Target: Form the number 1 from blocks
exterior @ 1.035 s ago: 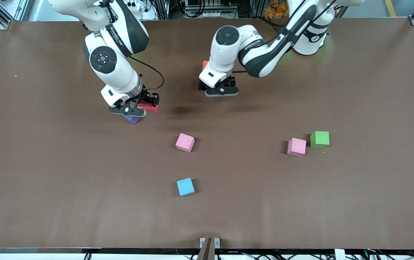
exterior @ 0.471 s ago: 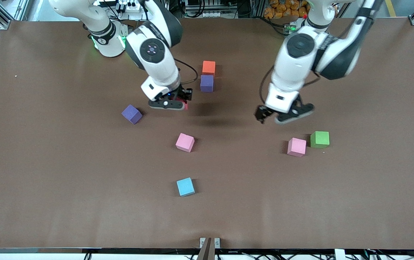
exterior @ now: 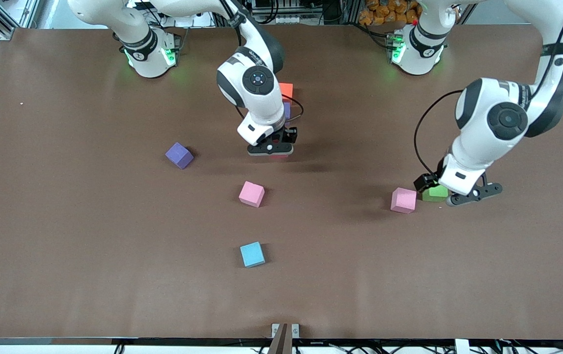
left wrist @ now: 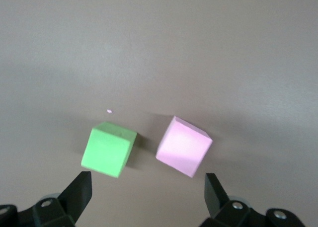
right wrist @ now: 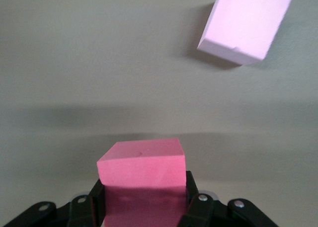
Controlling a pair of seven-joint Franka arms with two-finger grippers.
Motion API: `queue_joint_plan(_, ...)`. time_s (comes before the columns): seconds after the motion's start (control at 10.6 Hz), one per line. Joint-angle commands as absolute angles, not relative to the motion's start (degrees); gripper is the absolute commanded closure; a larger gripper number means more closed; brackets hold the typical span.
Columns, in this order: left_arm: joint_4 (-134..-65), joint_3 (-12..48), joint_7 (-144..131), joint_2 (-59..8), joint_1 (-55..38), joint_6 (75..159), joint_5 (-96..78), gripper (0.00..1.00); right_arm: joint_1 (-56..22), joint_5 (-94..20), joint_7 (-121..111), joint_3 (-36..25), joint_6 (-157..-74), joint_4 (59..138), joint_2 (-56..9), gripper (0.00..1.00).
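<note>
My right gripper is holding the red block out beyond the purple block's far side, so I need to move the red block back toward the purple block before I release it.
My right gripper is shut on a red block and hangs low over the table, just on the front-camera side of an orange block and a purple block that my arm partly hides. A pink block lies nearer the camera; the right wrist view shows that pink block too. My left gripper stands open over a green block, with a second pink block beside it. In the left wrist view the green block and pink block lie just ahead of the left gripper.
Another purple block lies alone toward the right arm's end. A blue block sits nearest the front camera, mid-table. The brown table has bare room around all of them.
My right gripper carried the red block from beside the lone purple block toward the orange and purple pair. My left arm swung from that pair to over the green block.
</note>
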State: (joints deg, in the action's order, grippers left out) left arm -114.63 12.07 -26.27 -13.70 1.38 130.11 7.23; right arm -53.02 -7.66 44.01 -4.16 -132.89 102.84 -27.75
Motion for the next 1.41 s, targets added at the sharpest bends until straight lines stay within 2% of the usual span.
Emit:
queue_joint_plan(0.0,-111.4,10.1,-15.0,-19.1,-0.6,133.4,5.7,0.00,-55.1,-7.7,46.2,-4.6,-133.3,102.7,-28.4,0.57)
queue_joint_plan(0.47,-109.9,7.5,-10.5,-26.1,-4.5,135.4,1.7,0.00,-58.1,-7.6,46.3,-3.5,-136.7,109.9,-27.9,0.58)
queue_joint_plan(0.75,-109.1,7.4,-9.8,-28.9,-6.8,138.0,-0.4,0.00,-59.8,-7.7,48.6,-3.3,-137.3,110.7,-28.4,0.58)
queue_joint_plan(1.32,-109.6,7.2,-6.1,-29.5,-6.9,139.8,3.3,0.00,-61.7,-7.7,50.5,-2.9,-137.5,111.5,-28.9,0.58)
